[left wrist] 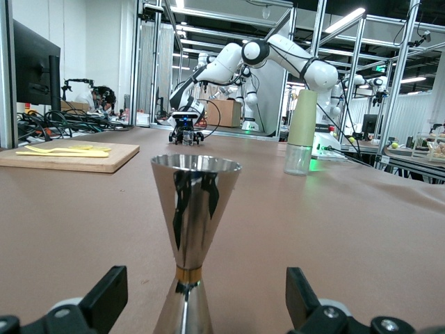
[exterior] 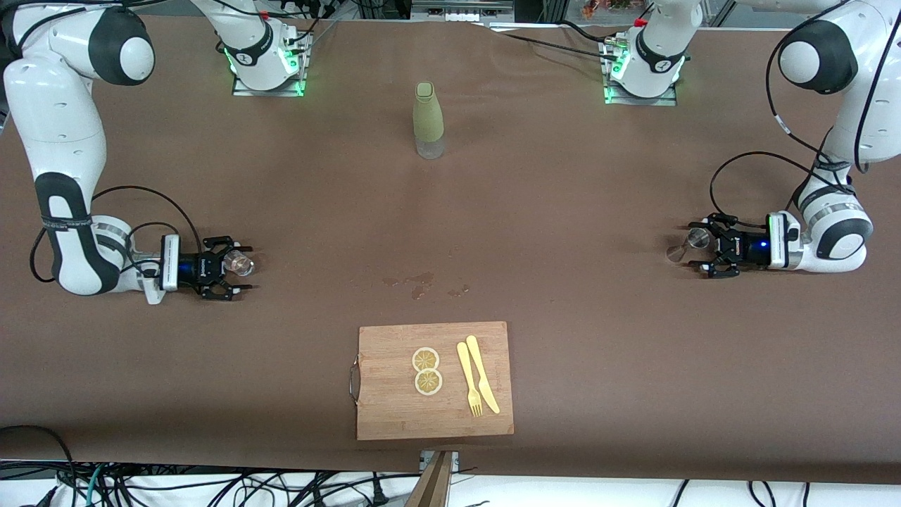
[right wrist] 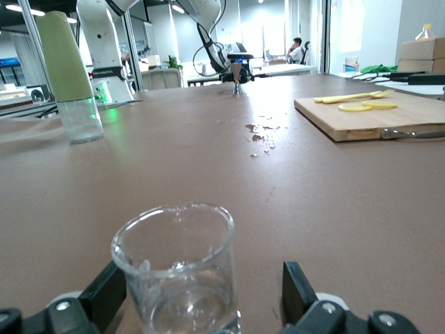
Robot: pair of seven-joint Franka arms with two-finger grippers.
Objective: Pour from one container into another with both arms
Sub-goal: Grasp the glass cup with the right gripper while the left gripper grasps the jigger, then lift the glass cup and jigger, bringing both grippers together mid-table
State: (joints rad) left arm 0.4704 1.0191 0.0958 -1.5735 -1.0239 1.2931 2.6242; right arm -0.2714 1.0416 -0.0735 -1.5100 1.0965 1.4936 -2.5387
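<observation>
My left gripper should now close on the jigger's narrow middle, since its fingers are on either side of the jigger's middle in the left wrist view.
A small clear glass beaker stands on the brown table toward the right arm's end. My right gripper is down at table height around it, open, and the beaker sits closer to one finger than the other. Toward the left arm's end stands a shiny metal jigger. My left gripper is open around it, and the jigger stands upright midway between the fingers, touching neither.
A tall bottle with a green sleeve stands mid-table near the arm bases. A wooden cutting board with lemon slices, a yellow fork and a knife lies at the table's near edge. Wet spots mark the cloth.
</observation>
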